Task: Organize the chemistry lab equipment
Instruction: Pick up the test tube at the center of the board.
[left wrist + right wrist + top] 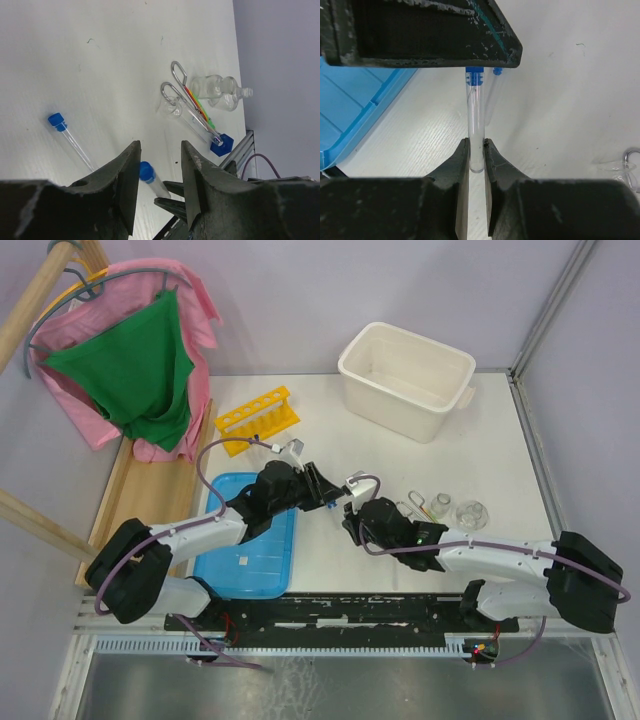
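Observation:
Next, my left gripper grabs the clear tube by its blue-end with the cap (147,172), so the tube's bottom stays free to slot into the clear rack in front of the yellow one.
My right gripper (476,150) is shut on the bottom end of a clear blue-capped tube (475,117) and holds it above the table. The tube's capped end (146,172) sits between the fingers of my left gripper (160,150), which stands open around it; the cap is close to one finger and well apart from the other. The two grippers meet mid-table, left (325,495) and right (350,522). A second blue-capped tube (70,136) lies on the table. Metal tongs (186,95), two glass flasks (220,92) and coloured rods (202,110) lie together. The yellow rack (257,418) stands at the back left.
A white tub (405,378) stands at the back right. The flat blue lid (245,540) lies under my left arm. Pink and green cloths (130,360) hang on a wooden stand at the far left. The blue foot of a clear measuring cylinder lies by the tongs' tips.

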`<state>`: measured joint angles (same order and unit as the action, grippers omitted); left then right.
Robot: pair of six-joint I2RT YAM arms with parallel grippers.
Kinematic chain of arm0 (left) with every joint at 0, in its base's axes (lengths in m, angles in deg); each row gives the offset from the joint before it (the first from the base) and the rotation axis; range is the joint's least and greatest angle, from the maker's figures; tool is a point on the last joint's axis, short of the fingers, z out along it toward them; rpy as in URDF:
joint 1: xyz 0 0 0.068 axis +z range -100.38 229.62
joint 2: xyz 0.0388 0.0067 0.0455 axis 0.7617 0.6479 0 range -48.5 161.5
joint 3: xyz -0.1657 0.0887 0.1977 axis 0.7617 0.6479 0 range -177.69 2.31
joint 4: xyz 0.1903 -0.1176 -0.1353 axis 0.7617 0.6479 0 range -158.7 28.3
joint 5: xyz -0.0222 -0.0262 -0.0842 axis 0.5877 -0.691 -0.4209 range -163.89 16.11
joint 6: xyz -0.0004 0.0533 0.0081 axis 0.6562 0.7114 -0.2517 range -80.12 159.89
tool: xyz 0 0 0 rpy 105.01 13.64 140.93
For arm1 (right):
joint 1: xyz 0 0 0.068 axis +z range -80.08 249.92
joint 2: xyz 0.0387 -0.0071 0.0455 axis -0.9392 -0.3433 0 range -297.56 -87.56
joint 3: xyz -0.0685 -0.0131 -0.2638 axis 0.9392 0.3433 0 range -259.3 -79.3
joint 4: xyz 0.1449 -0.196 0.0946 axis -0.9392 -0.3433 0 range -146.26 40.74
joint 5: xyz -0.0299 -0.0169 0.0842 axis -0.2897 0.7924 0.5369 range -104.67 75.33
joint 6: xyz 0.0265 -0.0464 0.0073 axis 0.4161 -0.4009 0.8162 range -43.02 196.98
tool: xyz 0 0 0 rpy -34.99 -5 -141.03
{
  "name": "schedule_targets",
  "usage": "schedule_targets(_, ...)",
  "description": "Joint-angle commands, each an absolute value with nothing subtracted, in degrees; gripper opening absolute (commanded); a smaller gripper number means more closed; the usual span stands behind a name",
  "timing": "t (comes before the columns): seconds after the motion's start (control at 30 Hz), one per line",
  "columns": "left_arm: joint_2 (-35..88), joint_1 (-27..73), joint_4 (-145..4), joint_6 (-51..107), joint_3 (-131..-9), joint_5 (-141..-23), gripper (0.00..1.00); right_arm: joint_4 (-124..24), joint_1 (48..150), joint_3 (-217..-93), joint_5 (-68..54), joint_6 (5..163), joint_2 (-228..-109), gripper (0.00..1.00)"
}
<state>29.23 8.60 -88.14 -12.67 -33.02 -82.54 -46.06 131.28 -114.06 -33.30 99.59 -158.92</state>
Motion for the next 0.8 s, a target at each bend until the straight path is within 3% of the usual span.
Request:
schedule_targets(0.0, 28.1, 8.3, -85.9, -9.8, -35.4, -79.2, 0.45, -45.8, 132.0, -114.8, -36.5, 98.8, -155.1, 0.18)
schedule_targets(0.77, 30.2, 6.9, -89.8, -13.3, -33.4, -83.8, 0.41, -45.1, 132.1, -115.2, -38.6, 98.9, -157.1, 0.19)
